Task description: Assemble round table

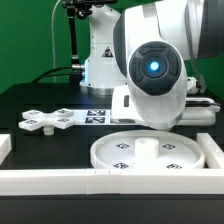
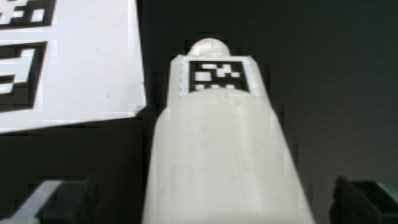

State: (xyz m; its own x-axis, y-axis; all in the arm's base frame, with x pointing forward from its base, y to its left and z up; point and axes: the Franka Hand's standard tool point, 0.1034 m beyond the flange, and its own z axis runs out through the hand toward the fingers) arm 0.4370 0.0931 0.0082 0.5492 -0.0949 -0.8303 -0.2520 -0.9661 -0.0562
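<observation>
My gripper's fingers sit on either side of the leg's near end (image 2: 226,193), and closing now would catch the short cylindrical leg (image 2: 217,130), so it is time to close.
The short cylindrical leg (image 2: 217,130) lies lengthwise on the black table, its tagged end pointing away from the wrist camera. My gripper (image 2: 210,203) straddles its near end, and a dark gap shows between the leg and each of the fingers (image 2: 54,202), so the jaws are open. The large rimmed round disc (image 1: 150,153) lies flat at the front of the exterior view, with a raised hub in its middle. The cross-shaped base (image 1: 48,121) lies to the exterior view's left. In the exterior view the arm's body (image 1: 152,70) hides the fingers and the leg.
The marker board (image 1: 97,116) lies behind the disc and shows beside the leg in the wrist view (image 2: 63,60). Long white border rails run along the front (image 1: 60,181) and at the exterior view's right (image 1: 214,150). The robot's base (image 1: 100,50) stands at the back.
</observation>
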